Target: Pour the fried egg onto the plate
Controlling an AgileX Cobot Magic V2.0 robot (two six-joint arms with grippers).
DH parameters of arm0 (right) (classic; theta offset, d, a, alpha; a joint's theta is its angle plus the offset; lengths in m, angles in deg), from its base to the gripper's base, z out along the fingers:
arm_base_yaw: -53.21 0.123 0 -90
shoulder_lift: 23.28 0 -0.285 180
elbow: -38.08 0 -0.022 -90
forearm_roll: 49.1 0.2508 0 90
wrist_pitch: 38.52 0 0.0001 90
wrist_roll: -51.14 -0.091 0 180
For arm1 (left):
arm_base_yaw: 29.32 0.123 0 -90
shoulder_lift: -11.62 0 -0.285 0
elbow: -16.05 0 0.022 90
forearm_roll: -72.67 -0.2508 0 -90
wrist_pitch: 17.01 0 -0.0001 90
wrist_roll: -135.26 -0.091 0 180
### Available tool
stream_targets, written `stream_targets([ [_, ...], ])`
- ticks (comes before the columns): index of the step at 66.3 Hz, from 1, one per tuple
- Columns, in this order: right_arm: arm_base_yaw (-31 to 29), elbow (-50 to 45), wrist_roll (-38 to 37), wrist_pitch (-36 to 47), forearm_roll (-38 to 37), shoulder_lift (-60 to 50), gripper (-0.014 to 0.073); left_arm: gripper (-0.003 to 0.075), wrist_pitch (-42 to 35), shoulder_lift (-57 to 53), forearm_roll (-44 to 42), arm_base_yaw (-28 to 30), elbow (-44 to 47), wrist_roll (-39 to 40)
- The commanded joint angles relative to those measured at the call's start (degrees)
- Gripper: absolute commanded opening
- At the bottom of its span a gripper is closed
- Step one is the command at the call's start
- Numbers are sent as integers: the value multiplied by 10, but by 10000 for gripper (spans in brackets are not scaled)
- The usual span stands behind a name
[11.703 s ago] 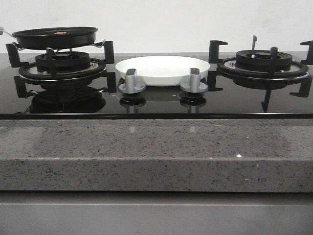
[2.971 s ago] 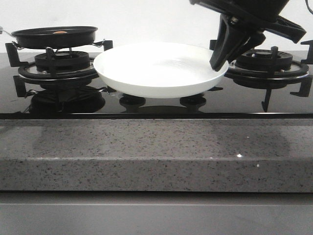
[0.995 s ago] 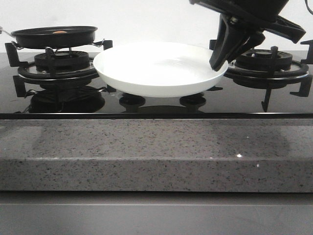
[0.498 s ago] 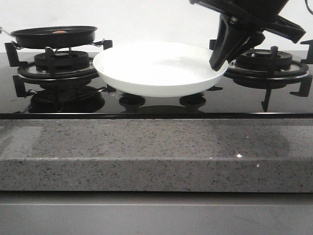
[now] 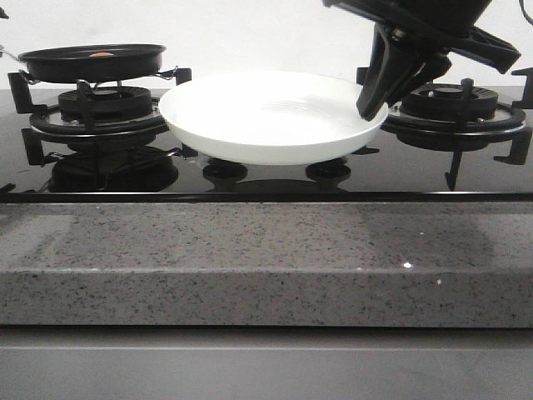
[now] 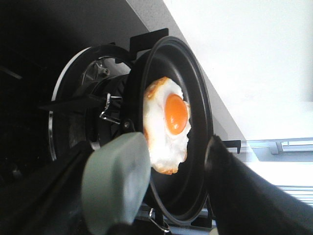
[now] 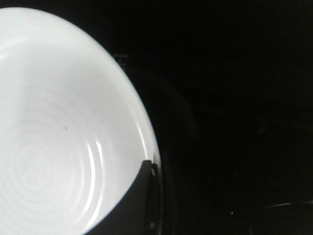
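The fingers of my left gripper are on either side of the grey-green handle (image 6: 117, 181) of the black pan. They would hold the handle if they closed now, so my left gripper needs to close on it now.
The fried egg (image 6: 166, 122), white with a browned edge and orange yolk, lies in the black frying pan (image 6: 195, 161) on the left burner. In the front view only a sliver of yolk (image 5: 102, 54) shows in the pan (image 5: 92, 61). My left gripper (image 6: 146, 152) is open, its dark fingers either side of the pan's grey-green handle end (image 6: 117, 183). My right gripper (image 5: 371, 104) is shut on the right rim of the white plate (image 5: 266, 112), holding it above the stove's middle. The right wrist view shows the plate (image 7: 58, 137) with a finger (image 7: 139, 196) on its rim.
The black glass hob has a left burner grate (image 5: 104, 112) under the pan and a right burner (image 5: 454, 104) behind my right arm. Two knobs (image 5: 225, 171) sit just under the raised plate. A speckled granite counter edge (image 5: 266, 258) runs along the front.
A dark bit of my left arm now shows at the front view's top left corner. My right gripper has lifted the plate off the hob.
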Motion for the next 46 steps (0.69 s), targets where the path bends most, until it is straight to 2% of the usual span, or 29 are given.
stream_targets([
  [1,0,12,3,19,0,-19,-111,473,19,-26,37,-3,-20,-3],
  [12,0,12,3,19,0,-19,-111,463,31,-26,37,-3,-20,-3],
  [27,0,12,3,19,0,-19,-111,363,33,-26,37,-3,-20,6],
  [46,0,12,3,19,0,-19,-111,283,43,-17,37,-3,-20,15],
])
